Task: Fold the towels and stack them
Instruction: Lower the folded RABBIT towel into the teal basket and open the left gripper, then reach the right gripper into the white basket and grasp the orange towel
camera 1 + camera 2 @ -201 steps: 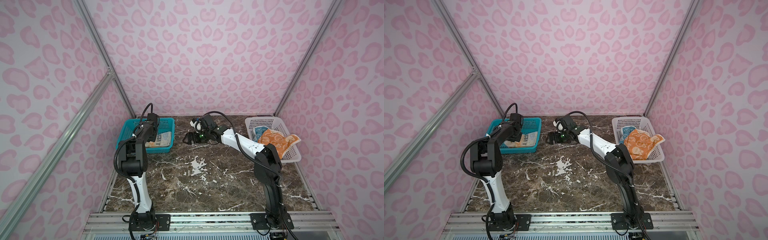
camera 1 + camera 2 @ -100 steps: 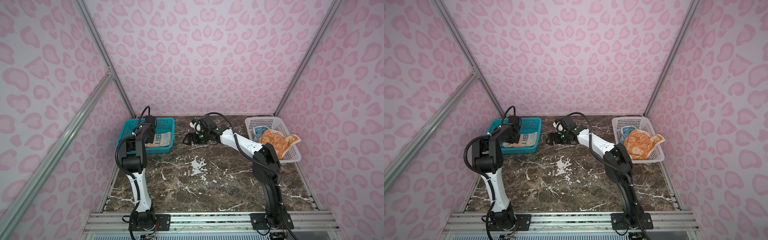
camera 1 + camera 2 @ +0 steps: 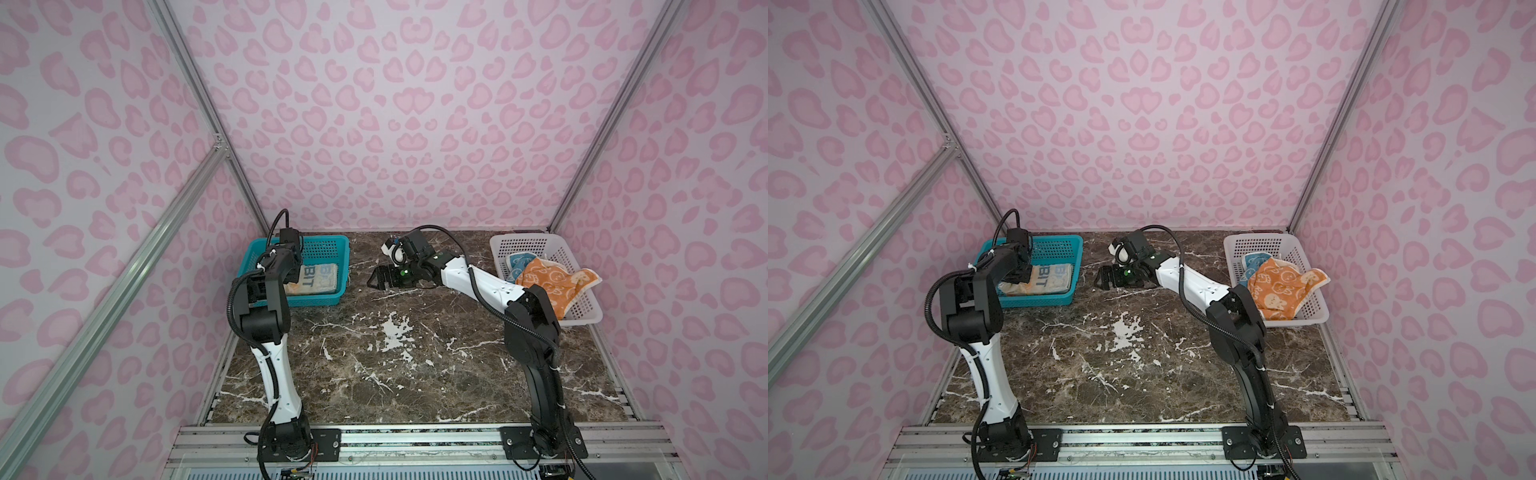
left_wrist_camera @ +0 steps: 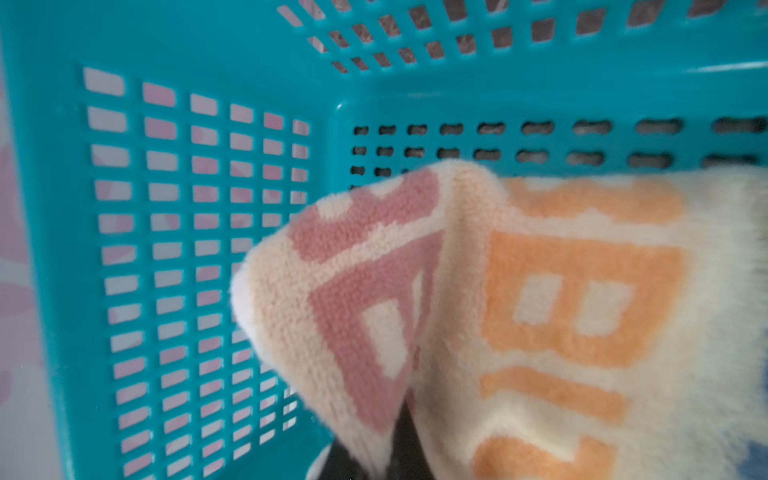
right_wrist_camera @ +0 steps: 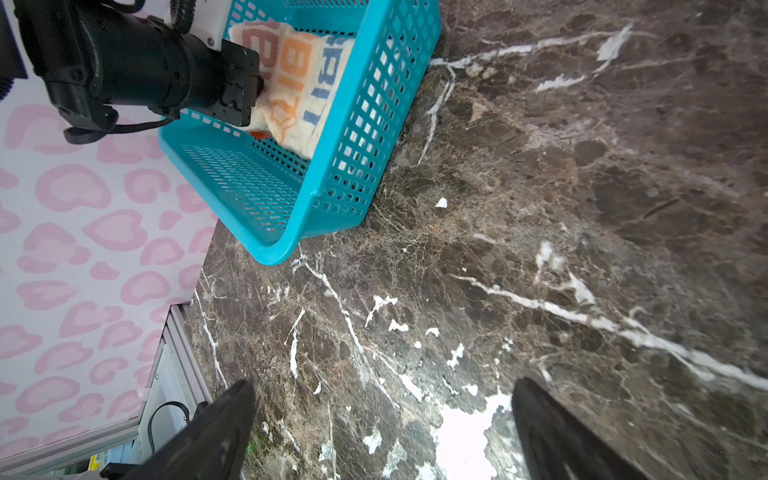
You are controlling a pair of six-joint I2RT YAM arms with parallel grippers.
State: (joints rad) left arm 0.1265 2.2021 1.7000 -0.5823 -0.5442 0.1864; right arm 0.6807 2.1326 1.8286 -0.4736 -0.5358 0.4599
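Observation:
The pinched fold of the cream towel is hanging inside the sides of the teal basket. My left gripper needs to open now, and the towel would end up in that basket.
A cream towel (image 3: 321, 277) with blue and orange letters lies folded in the teal basket (image 3: 307, 300). My left gripper (image 4: 390, 461) reaches down into that basket and is shut on a lifted fold of the cream towel (image 4: 582, 291). In the right wrist view the left gripper (image 5: 257, 89) presses against the towel (image 5: 303, 95). My right gripper (image 3: 374, 283) hangs open just above the marble between the two baskets, with nothing between its fingers (image 5: 232, 411). An orange towel (image 3: 548, 284) sprawls unfolded over the white basket's (image 3: 582, 321) rim, with a blue towel (image 3: 515, 264) under it.
The teal basket (image 3: 1038, 300) stands at the back left and the white basket (image 3: 1308, 319) at the back right. Brown marble tabletop (image 3: 395, 374) spreads in front of them. Pink patterned walls and aluminium posts close in three sides.
My left wrist has shifted a little to the left within the teal basket, and more of the cream towel shows beside it. The right arm has stayed where it was.

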